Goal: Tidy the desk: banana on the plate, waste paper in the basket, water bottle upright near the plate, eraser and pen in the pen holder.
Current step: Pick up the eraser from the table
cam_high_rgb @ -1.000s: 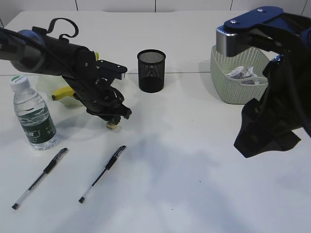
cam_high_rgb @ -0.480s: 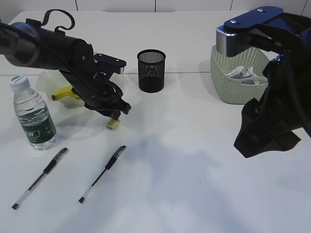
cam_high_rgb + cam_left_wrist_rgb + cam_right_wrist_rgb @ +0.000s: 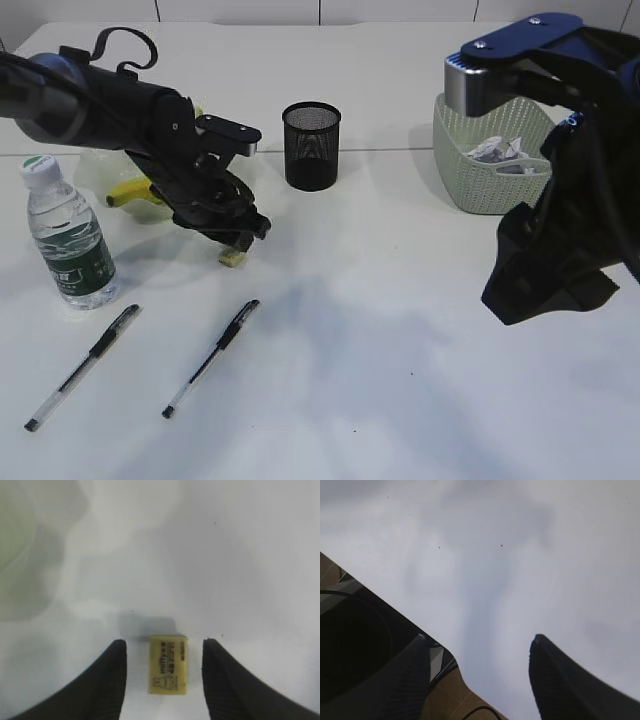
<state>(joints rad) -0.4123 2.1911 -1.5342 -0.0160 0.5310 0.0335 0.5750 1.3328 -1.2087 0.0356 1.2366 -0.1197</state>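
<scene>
The small yellow eraser should go into the pen holder (image 3: 311, 146), so my left gripper will grab the eraser by its long edges next and then drop it in there.
My left gripper (image 3: 238, 240) (image 3: 164, 652) is open and straddles the yellow eraser (image 3: 168, 671) (image 3: 232, 258), which lies on the table between the fingertips with gaps on both sides. Two pens (image 3: 210, 358) (image 3: 82, 368) lie at the front left. The water bottle (image 3: 68, 240) stands upright at the left. The banana (image 3: 130, 191) lies on the pale plate (image 3: 92, 168) behind my left arm. The black mesh pen holder (image 3: 311, 146) stands at the centre back. Waste paper (image 3: 497, 150) lies in the green basket (image 3: 475, 190). My right gripper (image 3: 480, 652) is open and empty above bare table.
My right arm (image 3: 560, 170), wrapped in black cloth, fills the right side in front of the basket. White tabletop (image 3: 380, 330) spreads across the middle and front.
My left gripper lifted a little and came back down around the eraser. The eraser, pens and right arm have not moved.
</scene>
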